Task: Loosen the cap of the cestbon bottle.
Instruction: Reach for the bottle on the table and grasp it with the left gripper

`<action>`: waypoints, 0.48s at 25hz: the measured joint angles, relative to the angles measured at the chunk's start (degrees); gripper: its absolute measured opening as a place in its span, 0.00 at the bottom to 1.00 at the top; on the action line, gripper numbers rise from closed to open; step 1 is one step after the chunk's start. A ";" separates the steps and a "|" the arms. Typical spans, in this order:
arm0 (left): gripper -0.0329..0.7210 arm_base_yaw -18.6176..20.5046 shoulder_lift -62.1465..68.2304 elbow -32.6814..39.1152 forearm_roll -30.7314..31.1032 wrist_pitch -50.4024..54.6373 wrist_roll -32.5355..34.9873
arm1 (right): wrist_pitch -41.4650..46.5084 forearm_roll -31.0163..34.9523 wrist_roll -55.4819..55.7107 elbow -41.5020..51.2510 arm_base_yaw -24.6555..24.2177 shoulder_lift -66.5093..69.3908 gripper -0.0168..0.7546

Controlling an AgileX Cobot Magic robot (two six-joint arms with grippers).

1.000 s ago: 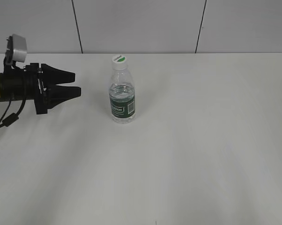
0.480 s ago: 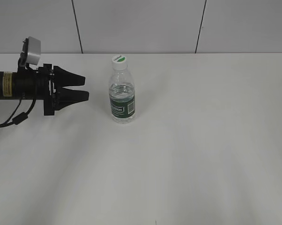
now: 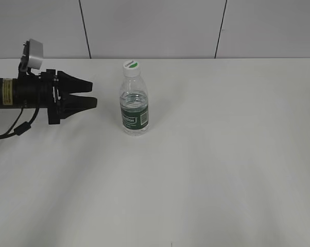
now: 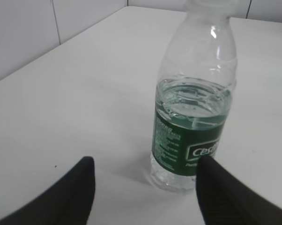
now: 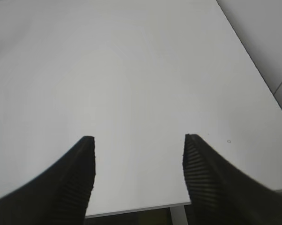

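Observation:
My left gripper grabs the cestbon bottle by its lower body [image 3: 135,119] [image 4: 185,145] next, to keep it steady while the cap gets loosened.
The cestbon bottle [image 3: 134,105] stands upright on the white table, clear with a dark green label band; it also shows in the left wrist view [image 4: 192,108]. Its white cap [image 3: 131,67] with a green half-circle mark sits on top; in the left wrist view the cap is cut off at the frame's top. My left gripper [image 3: 93,94] is open and empty, level with the bottle's body and a short gap to its left; in the left wrist view [image 4: 145,171] the bottle stands just beyond the right finger. My right gripper [image 5: 138,150] is open and empty over bare table, and is out of the exterior view.
The white table [image 3: 222,154] runs back to a grey panelled wall [image 3: 155,25]. In the right wrist view the table's edge [image 5: 131,210] lies just under the fingers.
My left gripper moved right toward the bottle over the last second, then held nearly still. The bottle has not moved.

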 joint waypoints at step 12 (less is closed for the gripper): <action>0.86 -5.16 0.00 0.00 -4.80 0.00 -0.87 | 0.00 0.00 0.00 0.00 0.00 0.00 0.61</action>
